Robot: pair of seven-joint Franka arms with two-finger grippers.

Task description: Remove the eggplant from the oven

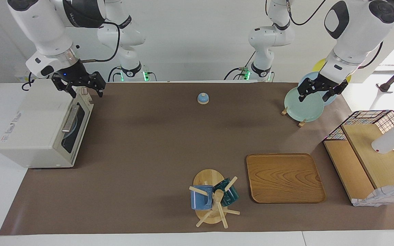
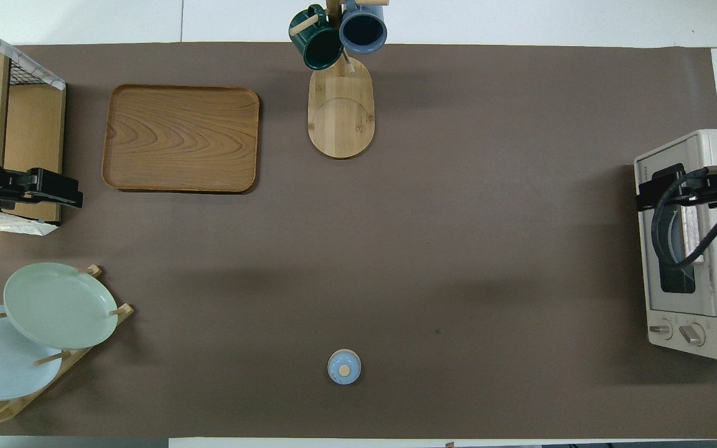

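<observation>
My right gripper will next grab the door by its bar handle [image 2: 693, 230] to open the oven and reach the eggplant.
The off-white oven [image 1: 36, 126] stands at the right arm's end of the table, its dark glass door [image 1: 75, 126] closed and the bar handle [image 1: 70, 118] across it. The overhead view shows the oven [image 2: 716, 249] too. Through the glass only a pale round shape shows; the eggplant is hidden. My right gripper [image 1: 86, 93] hangs open over the oven's door side, holding nothing, and shows from above over the oven. My left gripper [image 1: 313, 98] waits open and empty beside the plate rack at the left arm's end of the table.
A small blue lidded knob [image 1: 203, 98] sits mid-table near the robots. A wooden tray [image 1: 284, 177] and a mug tree [image 1: 214, 200] with two mugs stand farther out. A rack of plates [image 1: 303, 106] and a wire-and-wood shelf [image 1: 371, 153] fill the left arm's end.
</observation>
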